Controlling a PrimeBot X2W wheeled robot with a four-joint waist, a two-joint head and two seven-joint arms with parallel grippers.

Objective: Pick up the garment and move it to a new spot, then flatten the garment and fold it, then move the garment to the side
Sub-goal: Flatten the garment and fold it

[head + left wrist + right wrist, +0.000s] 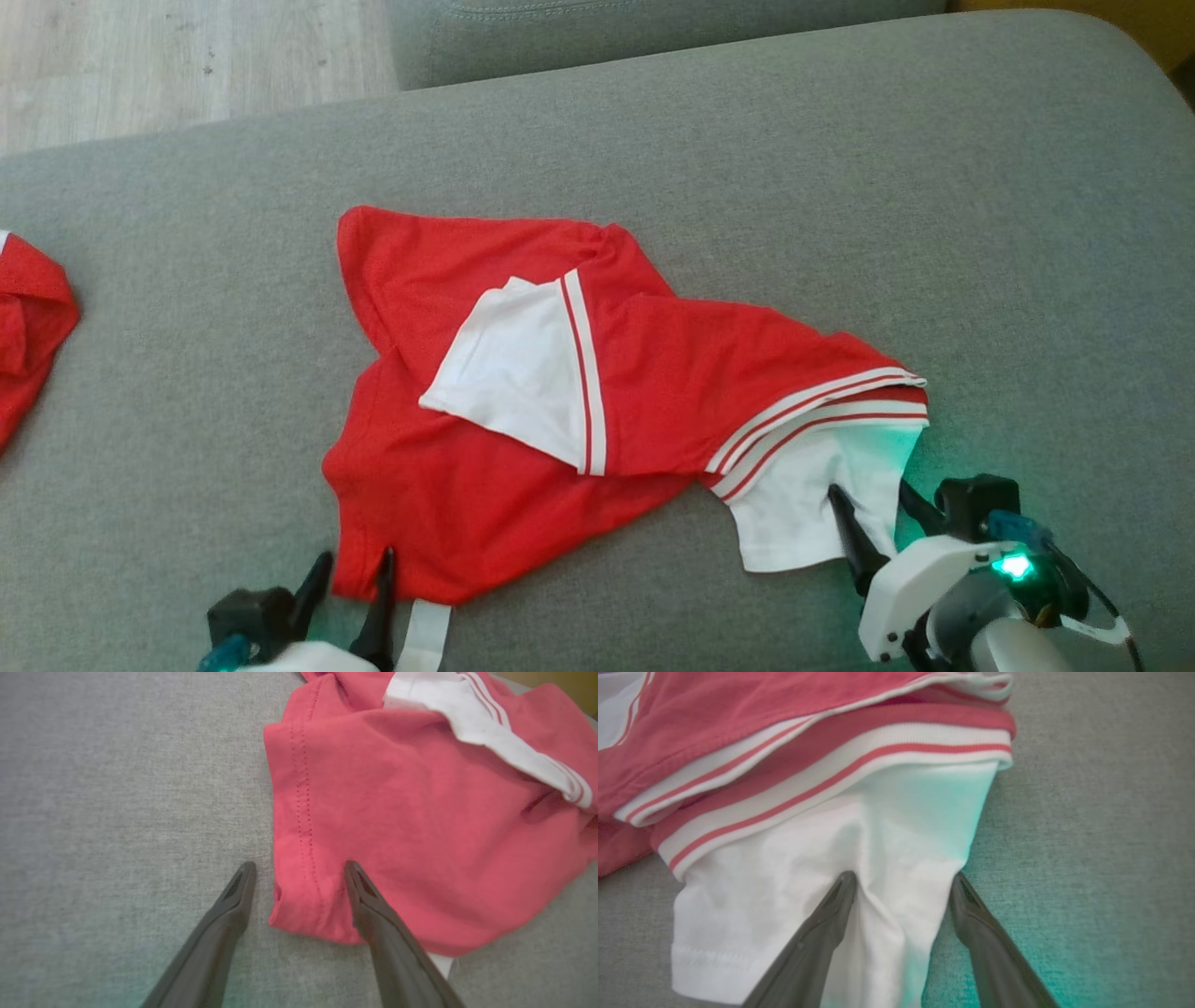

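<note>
The red cloth [482, 521] lies loose on the cushion. My left gripper next needs to pick up the garment by its stitched hem corner [360, 573].
A red garment [653, 373] with white sleeves and striped trim lies crumpled on the grey cushion [840, 187]. My left gripper [355, 558] is open at the garment's near left corner. In the left wrist view the left gripper [299, 865] straddles the stitched hem [303, 826], one finger on the grey fabric and the other on the red cloth. My right gripper [868, 489] is open at the white sleeve [794, 513]. In the right wrist view the right gripper [903, 876] has a raised fold of the white sleeve [784, 868] between its fingers.
Another red garment [28, 317] lies at the cushion's left edge. A white strip [425, 635] pokes out under the red corner by my left gripper. A sofa back [607, 37] rises behind, with wooden floor [140, 65] at the far left.
</note>
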